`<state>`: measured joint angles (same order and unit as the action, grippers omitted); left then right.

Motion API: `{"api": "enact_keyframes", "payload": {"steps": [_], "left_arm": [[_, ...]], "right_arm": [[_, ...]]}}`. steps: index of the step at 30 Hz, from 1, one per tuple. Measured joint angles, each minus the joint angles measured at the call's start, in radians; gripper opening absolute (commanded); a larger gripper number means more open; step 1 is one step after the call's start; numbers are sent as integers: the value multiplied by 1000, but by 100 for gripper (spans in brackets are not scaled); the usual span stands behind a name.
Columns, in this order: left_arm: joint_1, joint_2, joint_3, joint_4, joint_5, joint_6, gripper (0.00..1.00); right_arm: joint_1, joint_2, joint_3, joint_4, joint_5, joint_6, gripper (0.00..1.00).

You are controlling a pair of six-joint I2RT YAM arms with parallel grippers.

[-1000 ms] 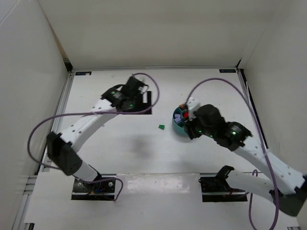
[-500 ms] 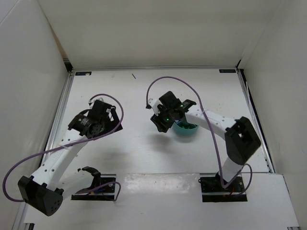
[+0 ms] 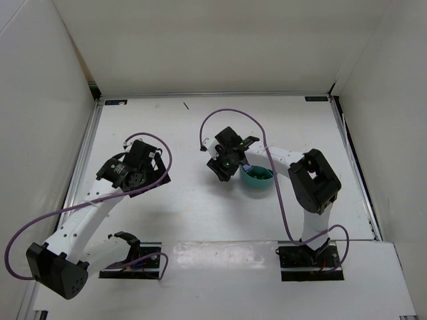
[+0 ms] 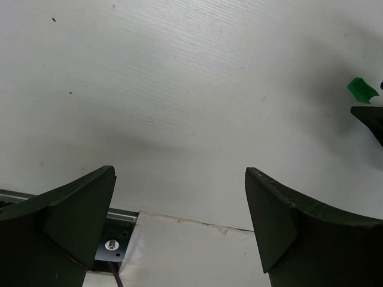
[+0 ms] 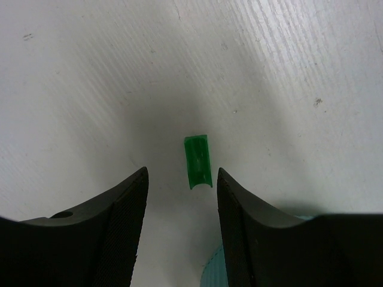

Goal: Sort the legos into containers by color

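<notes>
I will next grab the green lego by its long sides with my right gripper, to sort it into the teal bowl with the other greens.
One green lego lies flat on the white table, just beyond and between the tips of my right gripper, which is open and not touching it. In the top view that gripper hovers at the left side of the teal bowl and hides the lego. The bowl's rim shows at the bottom of the right wrist view. The green lego also shows far right in the left wrist view. My left gripper is open and empty, well left of the bowl in the top view.
White walls enclose the table on three sides. Both arm base plates sit at the near edge. A taped seam and a metal bracket lie below the left gripper. A purple cable loops above the right wrist.
The right gripper has swung left from over the bowl to the green lego and now hides it from above. The left gripper has pulled back from the far centre to the left side.
</notes>
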<state>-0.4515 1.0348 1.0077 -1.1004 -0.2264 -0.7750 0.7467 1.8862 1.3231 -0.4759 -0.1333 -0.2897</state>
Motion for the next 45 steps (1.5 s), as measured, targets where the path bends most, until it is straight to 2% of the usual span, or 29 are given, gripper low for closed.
{"api": "enact_keyframes", "payload": {"steps": [7,17,21,25,29,32,36,41,45], "left_arm": [[0,26,0,-10,0,1,100],[1,26,7,-36,-2,8,100],[1,26,7,-46,-3,8,100],[1,26,10,-49,-4,9,100],[1,25,18,-51,-4,12,100],[1,24,21,-51,-4,16,100],[1,21,23,-48,-5,19,100],[1,26,30,-35,-2,35,100],[4,65,62,-16,5,56,100]], "right_arm": [[15,21,-13,26,37,6,53],[48,51,-24,50,107,55,34],[63,39,-45,72,147,84,20],[80,29,-56,84,198,105,14],[88,6,-64,71,212,126,14],[85,-64,-71,51,210,143,14],[64,-244,-78,35,198,163,14],[-27,-498,-102,23,187,197,14],[-112,-628,-185,-17,205,212,17]]}}
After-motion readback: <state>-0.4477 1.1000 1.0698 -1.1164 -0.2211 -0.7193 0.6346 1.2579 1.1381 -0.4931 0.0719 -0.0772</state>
